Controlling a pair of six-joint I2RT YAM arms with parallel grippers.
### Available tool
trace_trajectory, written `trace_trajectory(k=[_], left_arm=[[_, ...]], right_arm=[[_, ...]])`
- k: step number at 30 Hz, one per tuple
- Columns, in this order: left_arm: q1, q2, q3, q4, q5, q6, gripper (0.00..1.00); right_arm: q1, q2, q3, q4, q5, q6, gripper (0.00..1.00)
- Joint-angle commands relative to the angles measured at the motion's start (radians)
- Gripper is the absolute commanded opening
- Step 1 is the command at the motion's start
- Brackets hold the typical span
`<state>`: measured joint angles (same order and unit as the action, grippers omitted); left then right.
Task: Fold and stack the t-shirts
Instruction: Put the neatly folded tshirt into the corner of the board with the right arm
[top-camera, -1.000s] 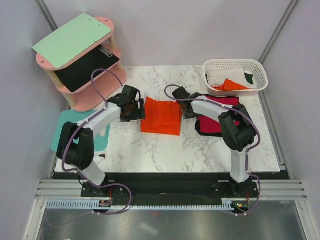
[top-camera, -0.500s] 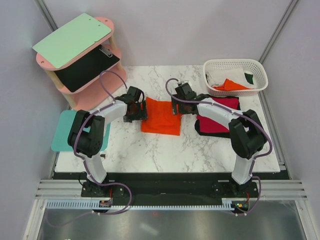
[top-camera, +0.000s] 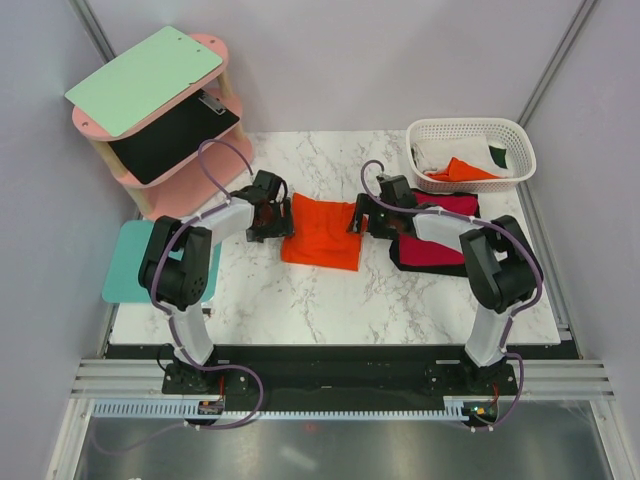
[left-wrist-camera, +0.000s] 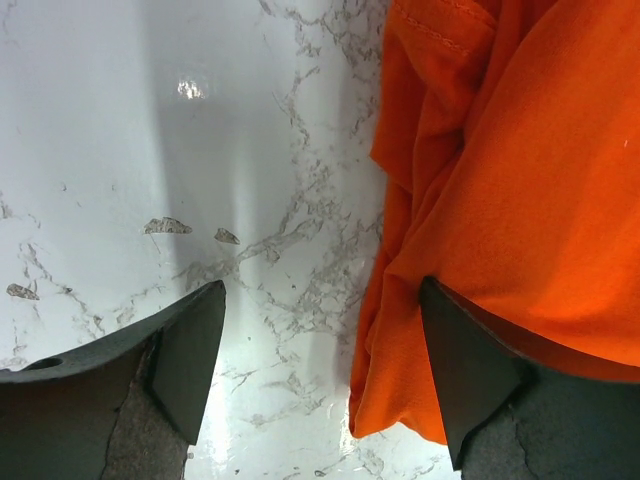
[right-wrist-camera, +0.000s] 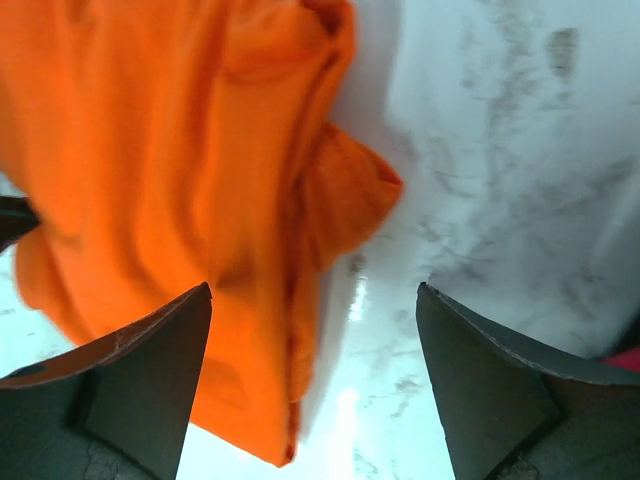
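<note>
My right gripper grips the folded orange t-shirt (top-camera: 322, 232) next by its side edge facing the crimson red t-shirt, to stack it there.
A folded bright orange t-shirt (top-camera: 322, 232) lies in the middle of the marble table (top-camera: 330, 300). My left gripper (top-camera: 276, 220) is open at its left edge; in the left wrist view (left-wrist-camera: 320, 370) the cloth's hem (left-wrist-camera: 400, 380) lies between the spread fingers, ungripped. My right gripper (top-camera: 362, 222) stands open at the shirt's right edge, and its wrist view (right-wrist-camera: 315, 370) shows the orange cloth (right-wrist-camera: 170, 180) by the left finger. A crimson red t-shirt (top-camera: 440, 245) rests on a black one (top-camera: 402, 264) to the right.
A white lattice basket (top-camera: 470, 125) at the back right holds white (top-camera: 440, 152), orange (top-camera: 468, 170) and dark green (top-camera: 498, 157) shirts. A teal mat (top-camera: 128, 265) lies at the left edge. A pink two-tier shelf (top-camera: 160, 110) stands at the back left.
My right gripper has opened, let go of the orange shirt and shifted slightly right. The left gripper moved down toward the table and stays open.
</note>
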<state>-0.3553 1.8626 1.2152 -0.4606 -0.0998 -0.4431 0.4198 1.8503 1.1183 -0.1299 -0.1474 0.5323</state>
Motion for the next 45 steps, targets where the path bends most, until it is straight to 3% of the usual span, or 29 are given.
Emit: trace_trajectory(k=[1,16,19,22,23,24,31,37,45], left_arm=[[0.004,0.023,0.037,0.027,-0.014,0.044,0.85],[0.010,0.029,0.044,0.019,-0.020,0.053,0.84],[0.009,0.029,0.047,0.016,-0.012,0.053,0.84],[0.009,0.024,0.047,0.014,-0.009,0.056,0.84],[0.009,0.024,0.044,0.014,-0.009,0.057,0.84],[0.009,0.021,0.043,0.014,-0.009,0.057,0.84],[0.010,-0.037,0.027,0.008,-0.012,0.058,0.85],[0.013,-0.072,0.024,-0.003,-0.024,0.058,0.92],[0.013,-0.046,0.018,-0.006,-0.017,0.043,0.92]], right_arm=[[0.004,0.036,-0.029,0.194,-0.147,0.086,0.90],[0.013,0.259,-0.005,0.317,-0.241,0.179,0.95],[0.034,0.314,0.041,0.300,-0.239,0.170,0.90],[0.063,0.363,0.092,0.264,-0.247,0.146,0.65],[0.066,0.378,0.100,0.257,-0.253,0.144,0.18],[0.073,0.380,0.100,0.256,-0.250,0.143,0.00],[0.079,0.265,0.084,0.132,-0.152,0.043,0.00],[0.079,0.047,0.057,-0.033,-0.002,-0.067,0.00],[0.048,-0.197,0.021,-0.194,0.140,-0.138,0.00]])
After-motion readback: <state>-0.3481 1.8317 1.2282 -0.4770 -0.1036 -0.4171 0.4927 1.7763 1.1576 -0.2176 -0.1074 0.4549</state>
